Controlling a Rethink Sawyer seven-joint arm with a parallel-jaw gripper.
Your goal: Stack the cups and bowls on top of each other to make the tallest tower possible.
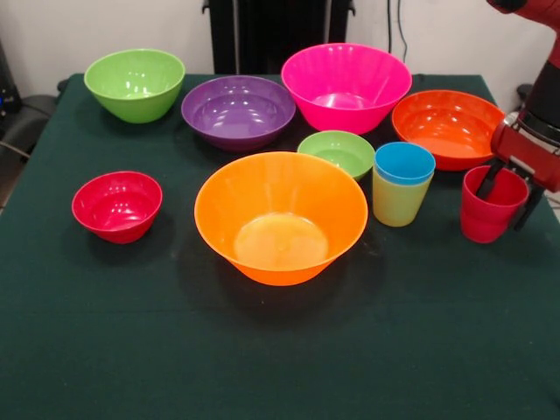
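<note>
My gripper needs to grab the red cup by its rim next, so it can stack the cup onto the nested cups.
The red cup stands upright on the green table at the right. My gripper is down at it, open, with one finger inside the rim and the other outside its right wall. The blue cup sits nested in the yellow-green cup just left of the red cup. The bowls stand apart: big orange in the middle, small green behind it, small red at the left, and lime green, purple, pink and red-orange along the back.
The table is covered in dark green cloth. The robot's black pedestal stands behind the far edge. The red arm comes down along the right edge of the picture.
</note>
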